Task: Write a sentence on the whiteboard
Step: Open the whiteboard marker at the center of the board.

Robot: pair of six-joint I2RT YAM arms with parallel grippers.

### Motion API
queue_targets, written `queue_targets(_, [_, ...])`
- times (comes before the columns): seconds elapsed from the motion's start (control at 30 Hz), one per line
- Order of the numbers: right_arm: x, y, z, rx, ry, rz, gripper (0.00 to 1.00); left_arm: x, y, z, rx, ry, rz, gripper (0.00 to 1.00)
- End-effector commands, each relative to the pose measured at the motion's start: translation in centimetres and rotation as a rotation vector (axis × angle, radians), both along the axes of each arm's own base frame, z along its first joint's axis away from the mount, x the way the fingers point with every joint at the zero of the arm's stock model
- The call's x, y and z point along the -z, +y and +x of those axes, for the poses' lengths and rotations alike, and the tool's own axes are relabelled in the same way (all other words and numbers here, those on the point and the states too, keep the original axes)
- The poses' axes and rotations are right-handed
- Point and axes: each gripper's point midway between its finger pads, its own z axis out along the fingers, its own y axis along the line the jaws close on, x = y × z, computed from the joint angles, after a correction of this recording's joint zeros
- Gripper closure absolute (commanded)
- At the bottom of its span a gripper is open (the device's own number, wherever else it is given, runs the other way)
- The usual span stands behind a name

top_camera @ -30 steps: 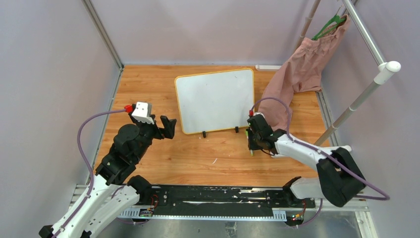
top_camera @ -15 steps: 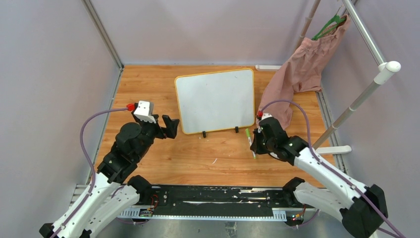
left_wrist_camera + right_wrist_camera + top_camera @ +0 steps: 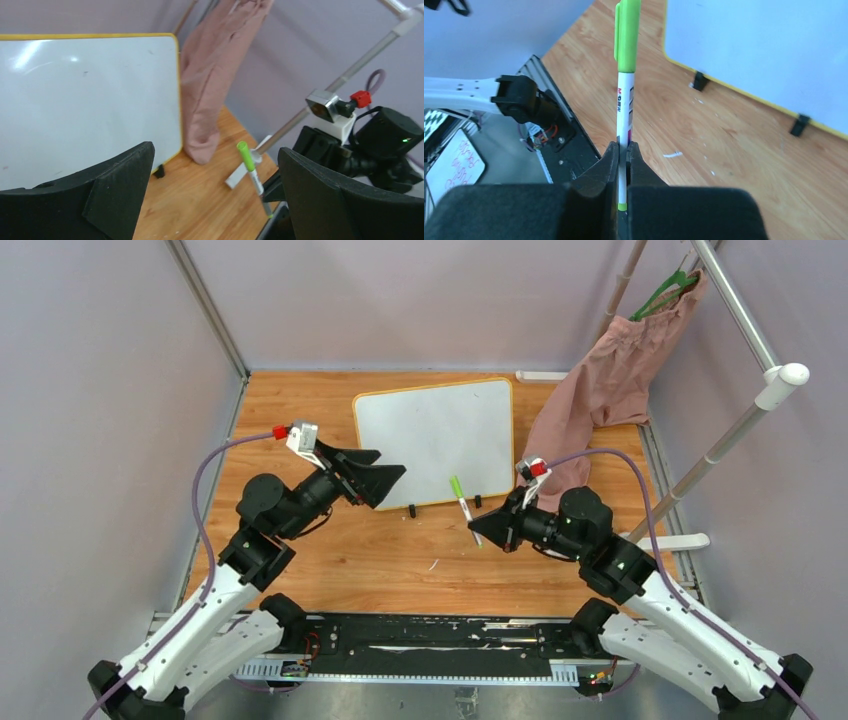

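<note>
The left gripper grips the marker's green cap next, to uncap the marker for writing. My right gripper holds the marker's body.
The whiteboard (image 3: 435, 440) stands tilted at the back of the wooden table, yellow-rimmed on black clip feet; its face (image 3: 85, 95) is blank, but pink handwriting is in view on a small white board off the table. My right gripper (image 3: 476, 528) is shut on the lower barrel of a green-capped marker (image 3: 462, 502), held above the table just in front of the board's lower right corner, cap pointing up. In the right wrist view the marker (image 3: 626, 85) rises from the shut right gripper (image 3: 625, 150). My left gripper (image 3: 392, 468) is open by the board's lower left edge, facing the marker (image 3: 251, 170), which sits beyond the left gripper (image 3: 215, 150).
A pink garment (image 3: 600, 390) hangs on a green hanger (image 3: 665, 290) from a white rack pole (image 3: 745, 415) at the right. Small white scraps (image 3: 432, 564) lie on the wood. A black rail (image 3: 430, 635) runs along the near edge. Purple walls enclose the table.
My right arm lifted the marker off the table and turned it cap-up, shifting left. My left gripper rose and swung right to face the marker, still open.
</note>
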Motion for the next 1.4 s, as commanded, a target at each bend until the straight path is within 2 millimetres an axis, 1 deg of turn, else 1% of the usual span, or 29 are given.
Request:
queue_targets(0.0, [-4.6,2.9,-0.9,-0.104,-0.129,0.165,1.00,-3.6,-3.1,-1.9,0.211,-0.007,-0.173,0.00])
queue_targets(0.03, [-5.4,3.4,-0.9,-0.106,-0.154,0.190,1.00,-3.9,-3.5,-2.0,0.237,0.000,-0.180,0.00])
queue_targets(0.1, [-6.2,4.1,-0.9,-0.104,-0.179,0.208,1.00,-4.5,-4.2,-2.6,0.298,0.005,-0.186,0.00])
queue_targets(0.2, [-7.2,5.1,-0.9,-0.113,-0.205,0.232,1.00,-4.9,-4.9,-3.1,0.352,0.029,-0.191,0.02])
queue_targets(0.33, [-8.4,6.1,-0.7,-0.108,-0.231,0.262,1.00,-4.7,-5.4,-3.3,0.387,0.066,-0.198,0.07])
queue_targets(0.4, [-8.8,6.5,-0.5,-0.106,-0.235,0.266,1.00,-4.6,-5.5,-3.3,0.394,0.080,-0.202,0.10])
queue_targets(0.57, [-9.4,7.2,-0.6,-0.117,-0.239,0.276,1.00,-4.4,-5.8,-3.3,0.411,0.104,-0.207,0.23])
queue_targets(0.73, [-10.1,7.5,-0.9,-0.123,-0.252,0.278,1.00,-3.6,-6.3,-3.2,0.432,0.152,-0.205,0.29])
queue_targets(0.83, [-10.1,7.7,-1.0,-0.127,-0.255,0.270,1.00,-3.5,-6.4,-3.3,0.438,0.162,-0.207,0.35])
queue_targets(1.0, [-9.7,8.0,-0.9,-0.125,-0.251,0.254,1.00,-3.8,-6.3,-3.5,0.446,0.155,-0.210,0.54])
queue_targets(1.1, [-9.5,8.2,-0.9,-0.127,-0.249,0.247,1.00,-3.6,-6.4,-3.6,0.453,0.163,-0.209,0.63])
queue_targets(1.17, [-9.5,8.3,-0.9,-0.127,-0.248,0.244,1.00,-3.6,-6.4,-3.7,0.459,0.167,-0.208,0.65])
queue_targets(1.27, [-9.5,8.4,-0.8,-0.124,-0.250,0.241,1.00,-3.4,-6.5,-3.8,0.469,0.173,-0.206,0.65])
queue_targets(1.3, [-9.6,8.4,-0.8,-0.125,-0.251,0.240,1.00,-3.4,-6.5,-3.9,0.472,0.173,-0.205,0.67])
queue_targets(1.37, [-9.6,8.5,-0.8,-0.126,-0.254,0.239,1.00,-3.4,-6.5,-4.0,0.474,0.167,-0.204,0.74])
